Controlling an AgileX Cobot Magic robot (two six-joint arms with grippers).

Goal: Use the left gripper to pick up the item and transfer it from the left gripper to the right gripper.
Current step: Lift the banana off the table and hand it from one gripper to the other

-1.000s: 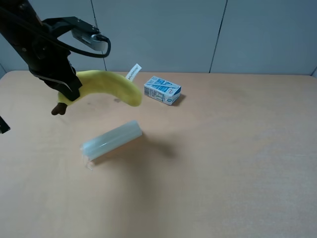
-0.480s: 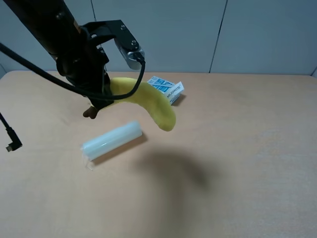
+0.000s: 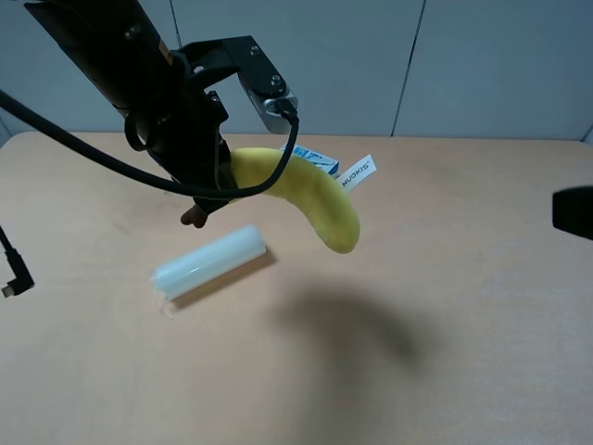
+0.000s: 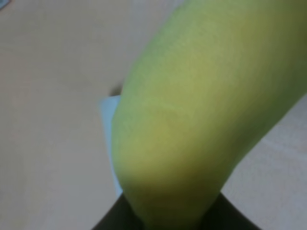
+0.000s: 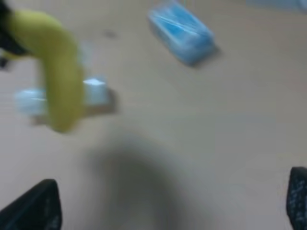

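My right gripper should take the banana [image 3: 310,195] over from my left gripper next, so it will grab the banana by its rounded end opposite the brown stem.
The yellow plush banana [image 3: 310,195] hangs in the air above the table, brown stem [image 3: 193,216] to the left, white tag [image 3: 357,173] to the right. My left gripper [image 3: 215,185] is shut on its stem half. In the left wrist view the banana [image 4: 201,110] fills the frame between the black jaws. My right gripper [image 5: 170,191] is open and empty, its fingers [image 5: 33,208] spread wide, still well short of the banana [image 5: 57,76]. A black piece of the right arm [image 3: 573,211] shows at the right edge of the high view.
A translucent pale roll [image 3: 208,262] lies on the tan table [image 3: 445,324] below the banana and shows blurred in the right wrist view [image 5: 29,103]. A blue-white carton [image 3: 315,156] sits behind the banana, mostly hidden; the right wrist view shows it whole [image 5: 182,31].
My left gripper has carried the banana to the right and slightly to the front, toward the table's middle. The right arm has entered at the right edge of the high view.
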